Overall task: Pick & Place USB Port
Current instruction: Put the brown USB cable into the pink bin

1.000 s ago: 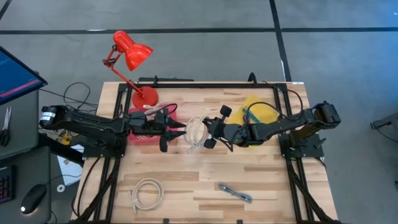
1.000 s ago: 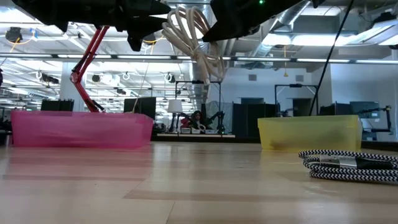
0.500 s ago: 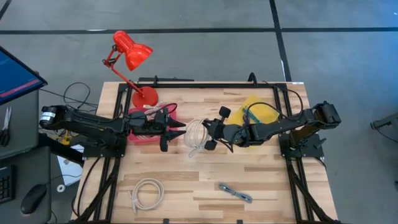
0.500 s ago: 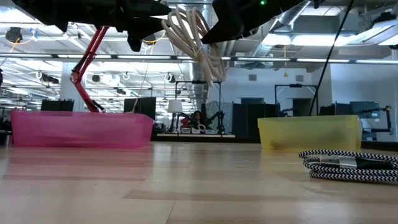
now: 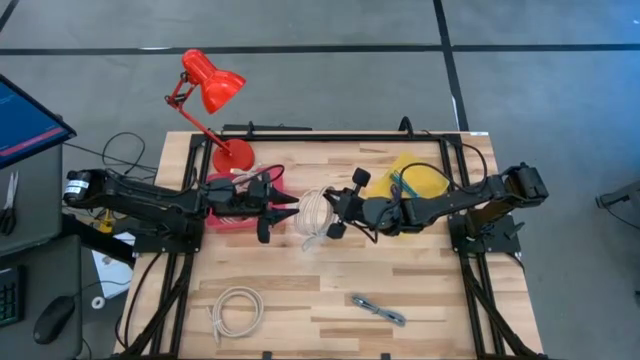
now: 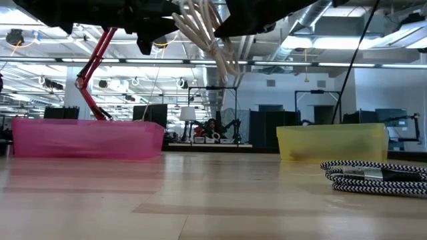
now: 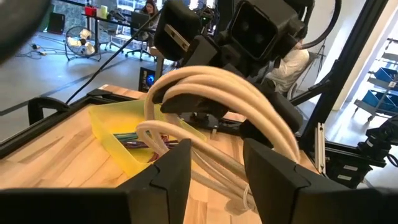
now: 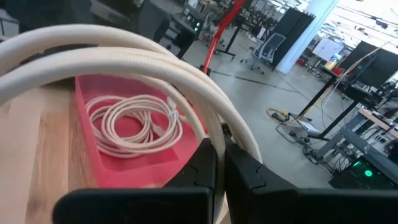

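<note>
My left gripper should next grab part of the held USB cable's loops. The white USB cable then will go into the pink bin.
A coil of white cable (image 5: 314,214) hangs in the air at the table's middle, between the pink bin (image 5: 232,206) and the yellow bin (image 5: 420,184). My right gripper (image 5: 334,216) is shut on it. My left gripper (image 5: 290,212) is open just left of the coil; in its wrist view its fingers (image 7: 177,171) stand on either side of the loops (image 7: 214,93), and I cannot tell whether they touch. A second white coil (image 8: 134,127) lies inside the pink bin. The low view shows the held coil (image 6: 203,30) tilted near the top. My right gripper pinches the white coil between its two fingers (image 8: 242,174), on the bundled strands at the coil's right side (image 8: 214,121). It comes level from the table's right. The coil is lifted clear of the table and sticks out toward the left gripper, tilted, with its loops slack.
Another white cable coil (image 5: 236,308) lies near the table's front left, and a black-and-white braided cable (image 5: 378,308) near the front middle, also low at the right (image 6: 373,175). A red desk lamp (image 5: 212,85) stands at the far left corner. The yellow bin holds coloured cables.
The held coil hangs almost as before: in the low view its hanging end still points down. Both grippers stay at about the same spot above the table's middle.
</note>
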{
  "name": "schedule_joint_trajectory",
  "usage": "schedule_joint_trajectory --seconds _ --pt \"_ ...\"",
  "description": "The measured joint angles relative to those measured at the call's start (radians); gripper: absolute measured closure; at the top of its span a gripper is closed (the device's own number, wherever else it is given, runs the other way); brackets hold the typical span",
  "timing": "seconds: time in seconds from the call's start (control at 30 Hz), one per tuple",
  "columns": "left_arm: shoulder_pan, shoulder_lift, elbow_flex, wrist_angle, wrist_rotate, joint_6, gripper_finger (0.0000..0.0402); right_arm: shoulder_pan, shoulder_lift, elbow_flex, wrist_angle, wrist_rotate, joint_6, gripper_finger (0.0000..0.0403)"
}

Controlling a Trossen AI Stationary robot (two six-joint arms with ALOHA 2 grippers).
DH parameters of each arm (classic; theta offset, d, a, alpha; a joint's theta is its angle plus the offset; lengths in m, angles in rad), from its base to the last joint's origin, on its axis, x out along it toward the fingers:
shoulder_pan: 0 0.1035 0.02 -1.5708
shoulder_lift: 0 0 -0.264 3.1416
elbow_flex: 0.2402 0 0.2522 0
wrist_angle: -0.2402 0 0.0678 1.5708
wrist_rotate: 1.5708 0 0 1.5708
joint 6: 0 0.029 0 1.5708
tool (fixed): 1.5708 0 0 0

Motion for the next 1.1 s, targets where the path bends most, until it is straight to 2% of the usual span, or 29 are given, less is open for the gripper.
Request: schedule_joint_trajectory --seconds 0.37,0.8,0.93,1.1 --pt "0.0 0.0 0.0 0.006 0.022 -0.028 0.0258 -0.015 0.0 0.0 0.038 0.079 -0.025 0.0402" --pt "0.0 0.0 0.0 0.014 0.043 -0.033 0.0264 -0.018 0.0 0.0 0.067 0.073 -0.025 0.0402" --pt "0.0 0.0 0.0 0.015 0.044 -0.028 0.0297 -0.018 0.0 0.0 0.067 0.074 -0.025 0.04" --pt "0.0 0.0 0.0 0.014 0.04 -0.026 0.0369 -0.018 0.0 0.0 0.067 0.075 -0.026 0.0401"
